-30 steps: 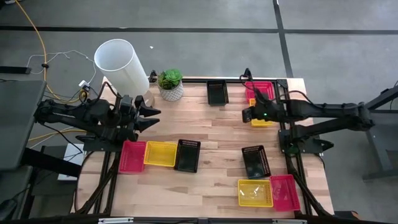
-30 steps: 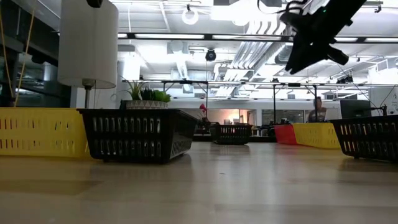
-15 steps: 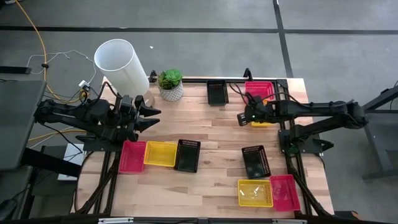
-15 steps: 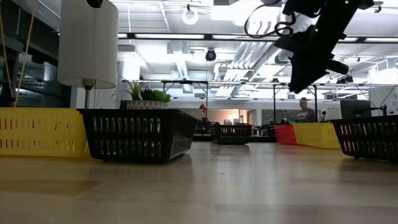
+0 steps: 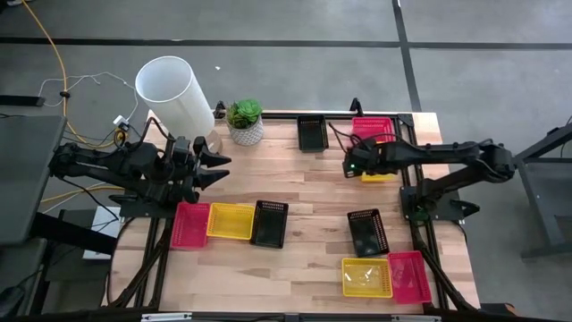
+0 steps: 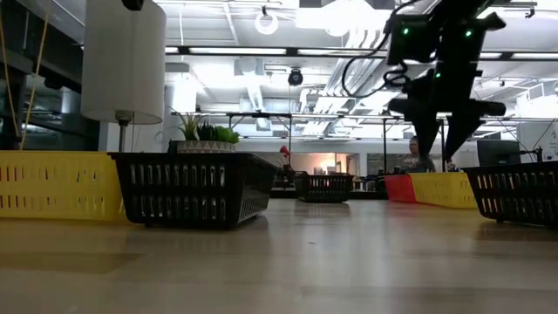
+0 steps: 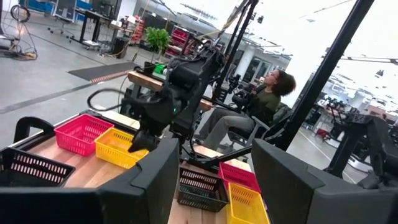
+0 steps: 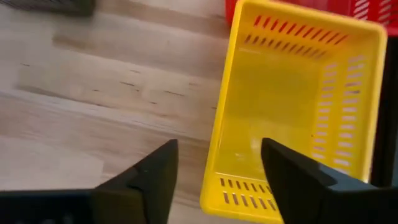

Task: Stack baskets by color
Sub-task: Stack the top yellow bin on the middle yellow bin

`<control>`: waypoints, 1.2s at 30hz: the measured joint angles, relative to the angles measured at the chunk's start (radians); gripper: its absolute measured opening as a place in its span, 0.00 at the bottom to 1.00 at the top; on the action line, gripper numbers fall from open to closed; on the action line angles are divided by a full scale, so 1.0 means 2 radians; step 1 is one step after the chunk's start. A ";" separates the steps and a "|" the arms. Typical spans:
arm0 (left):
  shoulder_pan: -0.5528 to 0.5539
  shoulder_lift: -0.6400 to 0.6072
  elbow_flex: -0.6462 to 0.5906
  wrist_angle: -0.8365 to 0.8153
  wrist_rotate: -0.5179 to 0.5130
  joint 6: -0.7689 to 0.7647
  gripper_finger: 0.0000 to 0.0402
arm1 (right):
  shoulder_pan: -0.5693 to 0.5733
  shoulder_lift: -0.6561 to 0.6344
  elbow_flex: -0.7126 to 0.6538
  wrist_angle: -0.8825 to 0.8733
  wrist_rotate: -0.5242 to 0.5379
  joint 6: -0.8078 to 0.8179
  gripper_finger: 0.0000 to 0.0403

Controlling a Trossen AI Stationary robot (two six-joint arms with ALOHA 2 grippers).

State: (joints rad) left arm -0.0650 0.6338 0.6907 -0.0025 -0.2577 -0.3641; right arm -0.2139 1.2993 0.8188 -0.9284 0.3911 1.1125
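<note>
My right gripper grips the yellow basket by its long side rim (image 8: 219, 124) next, to stack it with the other yellow basket.
My right gripper (image 5: 349, 167) hangs open over the far right of the table, pointing steeply down. In the right wrist view its fingers (image 8: 149, 180) straddle the near left corner of a yellow basket (image 8: 298, 112) from above, touching nothing. That yellow basket (image 5: 380, 176) rests on the table against a red basket (image 5: 375, 128). A black basket (image 5: 312, 132) lies left of them. My left gripper (image 5: 214, 165) waits open at the left edge, level and empty.
Near the front left, a red (image 5: 190, 224), a yellow (image 5: 231, 221) and a black basket (image 5: 270, 224) lie in a row. At the front right lie a black (image 5: 367, 231), a yellow (image 5: 366, 277) and a red basket (image 5: 409, 275). A white cylinder (image 5: 174, 94) and a potted plant (image 5: 244, 121) stand at the far left.
My right gripper has come down toward the yellow basket at the far right and shifted a little toward the table's left. It has tipped from slanting to steeply downward, and its fingers have opened. The baskets have not moved.
</note>
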 joint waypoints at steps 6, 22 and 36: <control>0.000 0.000 0.000 0.000 0.000 0.000 0.47 | -0.001 0.065 0.000 0.019 -0.005 0.004 0.60; 0.000 0.000 0.000 0.000 0.000 0.000 0.47 | 0.011 0.138 0.000 0.010 -0.044 0.007 0.32; 0.000 0.016 0.000 0.001 -0.017 0.001 0.47 | 0.087 0.007 0.064 0.049 -0.038 -0.196 0.01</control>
State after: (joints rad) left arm -0.0650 0.6651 0.6914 -0.0013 -0.2923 -0.3623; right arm -0.0394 1.3138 0.9471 -0.8305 0.3159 0.7213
